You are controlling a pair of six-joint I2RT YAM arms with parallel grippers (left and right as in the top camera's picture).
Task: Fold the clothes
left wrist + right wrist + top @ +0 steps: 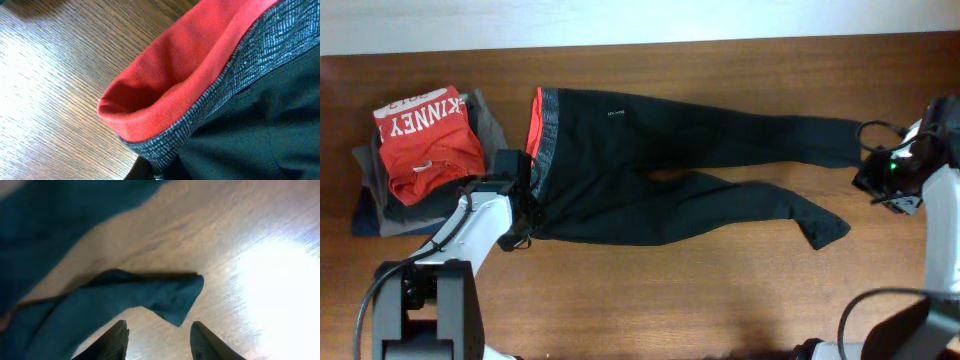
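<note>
I should next grab the black pants' near leg at its crumpled cuff with my right gripper, to stretch it straight and flat for folding.
The black pants [650,150] lie flat across the wooden table, waistband [548,125] to the left and both legs stretched to the right. My left gripper [527,205] is at the waistband's near corner. In the left wrist view the grey band with its red-orange lining [165,85] slants across the frame and runs down between the dark fingers [156,174], which look shut on it. My right gripper [872,172] is open and empty just beyond the far leg's end. In the right wrist view a leg cuff [175,297] lies just ahead of its spread fingers [159,340].
A pile of folded garments sits at the far left, a red T-shirt [425,140] with white "KINNEY" lettering on top of grey and navy ones [370,205]. The table's back edge [640,42] meets a white wall. Bare wood [720,290] shows in front of the pants.
</note>
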